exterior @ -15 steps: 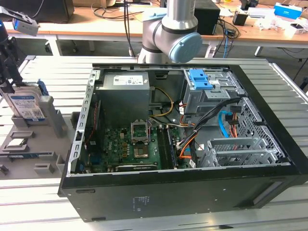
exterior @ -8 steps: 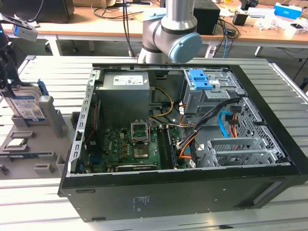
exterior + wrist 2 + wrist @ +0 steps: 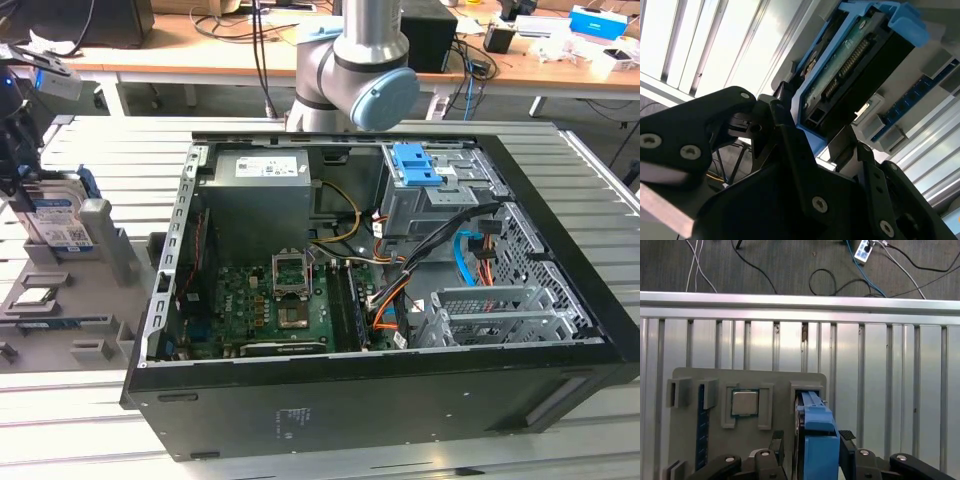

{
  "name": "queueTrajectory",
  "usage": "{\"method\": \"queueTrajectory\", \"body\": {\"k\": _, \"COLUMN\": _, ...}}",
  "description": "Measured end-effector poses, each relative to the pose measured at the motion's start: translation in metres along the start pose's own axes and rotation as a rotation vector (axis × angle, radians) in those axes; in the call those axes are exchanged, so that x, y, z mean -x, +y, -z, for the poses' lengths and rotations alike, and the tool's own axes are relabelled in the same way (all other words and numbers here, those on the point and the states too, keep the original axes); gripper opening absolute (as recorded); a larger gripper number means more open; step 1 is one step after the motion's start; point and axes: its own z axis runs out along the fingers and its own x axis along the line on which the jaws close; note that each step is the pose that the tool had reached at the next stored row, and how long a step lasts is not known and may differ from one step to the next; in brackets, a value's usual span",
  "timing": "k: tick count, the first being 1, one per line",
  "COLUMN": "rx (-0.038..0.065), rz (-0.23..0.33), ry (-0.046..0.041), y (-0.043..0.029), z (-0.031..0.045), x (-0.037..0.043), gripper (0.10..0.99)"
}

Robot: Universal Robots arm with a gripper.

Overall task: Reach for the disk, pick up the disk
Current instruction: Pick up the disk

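Note:
My fingers stand beside the disk's blue bar, above the grey holder (image 3: pixel 100 262), and closing now would catch the disk, so it is time to close on the disk (image 3: pixel 57 222).
The disk (image 3: pixel 57 222) stands on edge in a slot of the grey holder (image 3: pixel 100 262) at the exterior view's far left, its white-and-blue label facing out. My gripper (image 3: pixel 20 172) hangs right over it. In the first wrist view the disk (image 3: pixel 816 432) with its blue rail sits between the two black fingers (image 3: pixel 778 439), which flank it with a narrow gap on each side; my gripper (image 3: pixel 812 437) is open. In the second wrist view the disk's connector end (image 3: pixel 850 65) lies just past my gripper (image 3: pixel 812 132).
A small square processor chip (image 3: pixel 745 403) lies in a pocket of the holder (image 3: pixel 700 435) beside the disk. An open computer case (image 3: pixel 560 330) takes up the middle of the slatted aluminium table (image 3: pixel 90 420), with a blue bracket (image 3: pixel 416 166) inside. The table's edge (image 3: pixel 800 301) runs beyond the holder.

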Motion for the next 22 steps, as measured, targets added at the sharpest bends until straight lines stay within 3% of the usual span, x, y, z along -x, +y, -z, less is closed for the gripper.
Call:
{"method": "queueTrajectory", "body": {"k": 6, "rx": 0.0, "rz": 0.0, "ry": -0.0001, "y": 0.0, "z": -0.0004, "x": 0.0, "gripper": 0.525}}
{"method": "queueTrajectory", "body": {"k": 7, "rx": 0.0, "rz": 0.0, "ry": -0.0002, "y": 0.0, "z": -0.0004, "x": 0.0, "gripper": 0.4}}
{"method": "queueTrajectory", "body": {"k": 8, "rx": 0.0, "rz": 0.0, "ry": -0.0001, "y": -0.0001, "z": -0.0005, "x": 0.0, "gripper": 0.369}}
{"method": "queueTrajectory", "body": {"k": 22, "rx": 0.0, "rz": 0.0, "ry": -0.0001, "y": -0.0001, "z": -0.0015, "x": 0.0, "gripper": 0.369}}
